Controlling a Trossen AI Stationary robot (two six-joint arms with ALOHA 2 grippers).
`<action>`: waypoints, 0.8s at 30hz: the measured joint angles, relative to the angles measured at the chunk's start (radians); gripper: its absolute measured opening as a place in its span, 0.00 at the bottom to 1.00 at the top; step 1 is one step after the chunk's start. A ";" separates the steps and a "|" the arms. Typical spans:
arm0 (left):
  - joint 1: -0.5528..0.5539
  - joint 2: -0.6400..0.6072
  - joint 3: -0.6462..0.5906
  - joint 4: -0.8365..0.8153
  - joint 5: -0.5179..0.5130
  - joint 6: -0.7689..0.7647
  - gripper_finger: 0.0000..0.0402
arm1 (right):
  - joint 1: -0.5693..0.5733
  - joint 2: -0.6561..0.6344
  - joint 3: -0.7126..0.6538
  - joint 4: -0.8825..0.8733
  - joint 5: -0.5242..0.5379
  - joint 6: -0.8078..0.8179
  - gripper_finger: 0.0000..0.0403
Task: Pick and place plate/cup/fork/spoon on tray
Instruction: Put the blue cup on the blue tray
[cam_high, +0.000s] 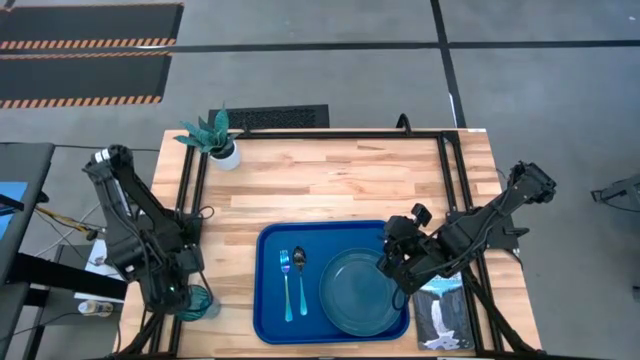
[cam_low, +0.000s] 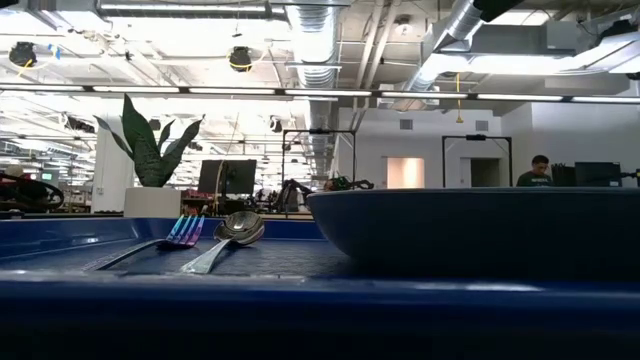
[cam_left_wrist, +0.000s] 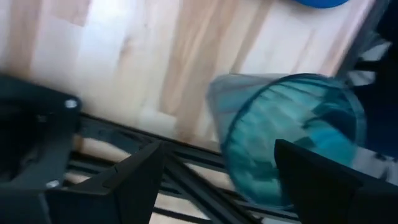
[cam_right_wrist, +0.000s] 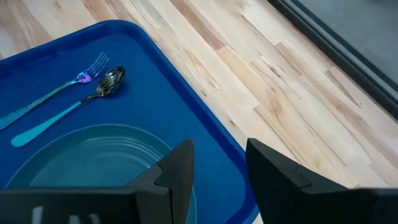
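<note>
The left gripper grabs the teal cup (cam_left_wrist: 280, 130) by its rim (cam_left_wrist: 231, 140) next, for the tray.
The blue tray (cam_high: 272, 300) lies at the table's near middle. On it lie the teal-blue plate (cam_high: 362, 292), the fork (cam_high: 286, 285) and the spoon (cam_high: 300, 280); all show in the low view too, the plate (cam_low: 470, 230) to the right of the fork (cam_low: 185, 230) and spoon (cam_low: 238, 228). The translucent teal cup (cam_high: 200, 300) is on the wood at the near left corner, off the tray. My left gripper (cam_left_wrist: 227, 180) is open with the cup (cam_left_wrist: 280, 130) between its fingers. My right gripper (cam_right_wrist: 221, 171) is open and empty above the tray's right rim (cam_right_wrist: 205, 106), beside the plate (cam_right_wrist: 93, 155). My left gripper stands around the cup's wall near its open rim (cam_left_wrist: 323, 124), one finger (cam_left_wrist: 317, 180) in front of the cup in the wrist view. I cannot tell whether either finger touches it. The cup rests on the table.
A white pot with a teal plant (cam_high: 222, 148) stands at the far left corner. A small book with a waterfall cover (cam_high: 445, 318) lies right of the tray, under my right arm. Black frame rails (cam_high: 190, 190) run along the table's left, far and right sides.
</note>
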 joint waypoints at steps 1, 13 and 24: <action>0.000 0.008 0.000 -0.017 0.000 0.000 0.72 | 0.000 0.000 0.000 0.000 0.000 0.000 0.42; 0.002 0.096 0.000 -0.038 -0.026 0.100 0.61 | -0.004 0.000 0.000 0.000 -0.024 0.000 0.42; 0.022 0.120 0.000 -0.103 -0.006 0.147 0.06 | -0.011 0.000 0.000 0.014 -0.024 -0.018 0.42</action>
